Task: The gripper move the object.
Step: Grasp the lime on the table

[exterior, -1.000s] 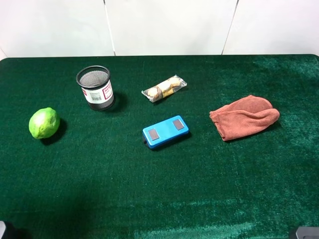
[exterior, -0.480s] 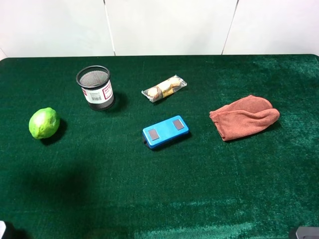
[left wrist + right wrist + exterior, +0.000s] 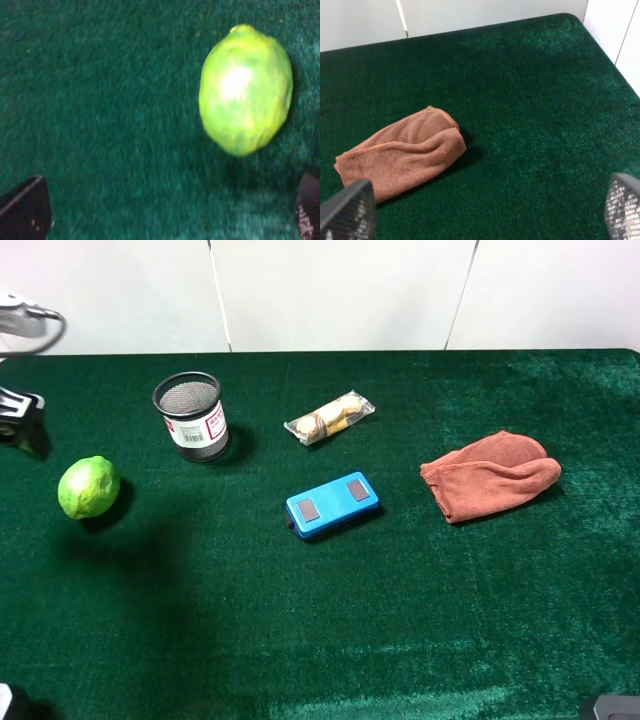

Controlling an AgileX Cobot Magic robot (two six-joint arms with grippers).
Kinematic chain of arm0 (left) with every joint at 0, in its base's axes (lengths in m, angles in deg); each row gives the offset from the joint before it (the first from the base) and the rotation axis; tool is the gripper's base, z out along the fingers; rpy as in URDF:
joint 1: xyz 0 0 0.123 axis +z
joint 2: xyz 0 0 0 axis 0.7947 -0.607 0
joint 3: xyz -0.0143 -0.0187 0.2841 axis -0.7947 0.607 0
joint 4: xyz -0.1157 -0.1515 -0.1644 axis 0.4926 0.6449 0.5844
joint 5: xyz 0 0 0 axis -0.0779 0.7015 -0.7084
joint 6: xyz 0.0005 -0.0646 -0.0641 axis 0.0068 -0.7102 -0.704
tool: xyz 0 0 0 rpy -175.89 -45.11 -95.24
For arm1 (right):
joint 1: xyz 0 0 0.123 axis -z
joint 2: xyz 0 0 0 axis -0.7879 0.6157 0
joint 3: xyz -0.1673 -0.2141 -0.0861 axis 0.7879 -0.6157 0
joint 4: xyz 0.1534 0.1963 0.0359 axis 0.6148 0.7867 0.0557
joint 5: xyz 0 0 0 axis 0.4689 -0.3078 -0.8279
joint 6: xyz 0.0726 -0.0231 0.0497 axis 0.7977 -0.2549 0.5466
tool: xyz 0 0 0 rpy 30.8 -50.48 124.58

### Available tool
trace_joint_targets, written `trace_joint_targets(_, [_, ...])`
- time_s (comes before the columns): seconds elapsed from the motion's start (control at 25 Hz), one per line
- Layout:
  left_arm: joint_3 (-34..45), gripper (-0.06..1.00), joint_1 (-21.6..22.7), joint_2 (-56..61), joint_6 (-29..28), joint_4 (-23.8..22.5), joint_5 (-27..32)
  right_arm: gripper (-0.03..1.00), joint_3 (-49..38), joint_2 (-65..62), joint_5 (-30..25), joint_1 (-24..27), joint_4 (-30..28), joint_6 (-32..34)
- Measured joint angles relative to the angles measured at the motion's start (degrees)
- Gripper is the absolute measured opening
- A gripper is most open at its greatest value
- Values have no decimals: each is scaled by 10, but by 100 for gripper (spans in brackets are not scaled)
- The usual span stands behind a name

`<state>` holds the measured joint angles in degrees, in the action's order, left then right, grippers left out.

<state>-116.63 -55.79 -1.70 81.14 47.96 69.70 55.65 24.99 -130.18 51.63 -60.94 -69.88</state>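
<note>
The robot's left gripper needs to grab the lime by its rounded middle [image 3: 245,94] next and leave its pointed tip [image 3: 241,29] free, so that it can move the object.
The bright green lime [image 3: 88,487] lies on the green cloth at the far left. It fills the upper right of the left wrist view [image 3: 245,90]. My left gripper [image 3: 25,430] shows as a black end with a grey cable at the left edge, just behind and left of the lime. In the left wrist view the left gripper [image 3: 167,215] is open and empty, its dark fingertips [image 3: 25,210] wide apart, with the lime a little ahead of them. My right gripper [image 3: 487,212] is open and empty, over cloth near the brown towel [image 3: 400,152].
A black mesh cup [image 3: 190,416] stands behind and right of the lime. A wrapped snack [image 3: 329,417], a blue box [image 3: 332,504] and the brown towel [image 3: 490,475] lie across the middle and right. The table's back edge meets a white wall [image 3: 330,290].
My left arm has come into the exterior high view at the far left edge, behind the lime. Its shadow on the cloth has slid up toward the lime. The objects have not moved.
</note>
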Motion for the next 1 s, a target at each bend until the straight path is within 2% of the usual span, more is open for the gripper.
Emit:
trace_joint_targets(0.24, [0,99,-17,-92,0,14,-78,70,0,0,0,0,0,0])
trace_joint_targets(0.52, [-1,99,-18,-172,23,41,-138,70,0,0,0,0,0,0])
trace_joint_targets(1.0, [-1,99,-33,-262,29,62,-210,70,0,0,0,0,0,0])
